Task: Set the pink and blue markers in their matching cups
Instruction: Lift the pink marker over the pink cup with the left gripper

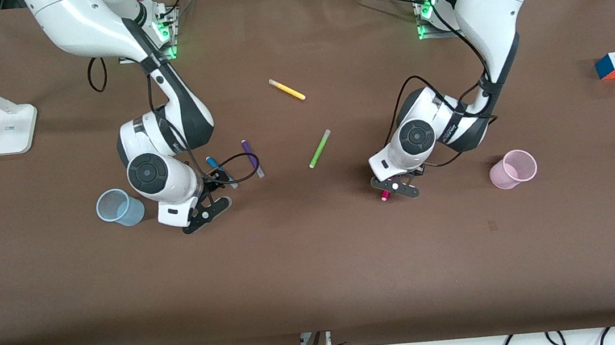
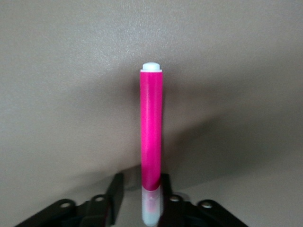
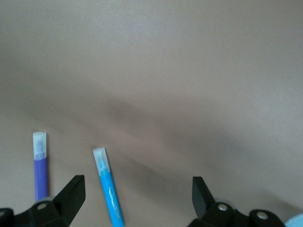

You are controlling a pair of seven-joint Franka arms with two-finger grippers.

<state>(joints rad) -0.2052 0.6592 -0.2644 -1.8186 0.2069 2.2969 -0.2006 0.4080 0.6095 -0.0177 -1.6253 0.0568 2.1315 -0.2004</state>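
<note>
The blue marker has to get into the blue cup, so the robot's right gripper needs to grab it next by its blue body just below the clear cap (image 3: 111,196).
The pink marker (image 1: 385,194) lies on the brown table under my left gripper (image 1: 397,183), partway along from the pink cup (image 1: 514,169) toward the right arm's end. In the left wrist view the pink marker (image 2: 151,127) sits between the open fingers of my left gripper (image 2: 140,189), against one finger with a gap to the other. The blue marker (image 1: 220,170) lies under my right gripper (image 1: 212,189), beside the blue cup (image 1: 117,208). In the right wrist view my right gripper (image 3: 136,194) is wide open over the blue marker (image 3: 109,189), which lies close to one finger.
A dark purple marker (image 1: 251,156) lies close beside the blue one and also shows in the right wrist view (image 3: 40,165). A green marker (image 1: 319,148) and a yellow marker (image 1: 287,89) lie mid-table. A lamp base (image 1: 11,129) and a colour cube (image 1: 614,65) stand at the table's two ends.
</note>
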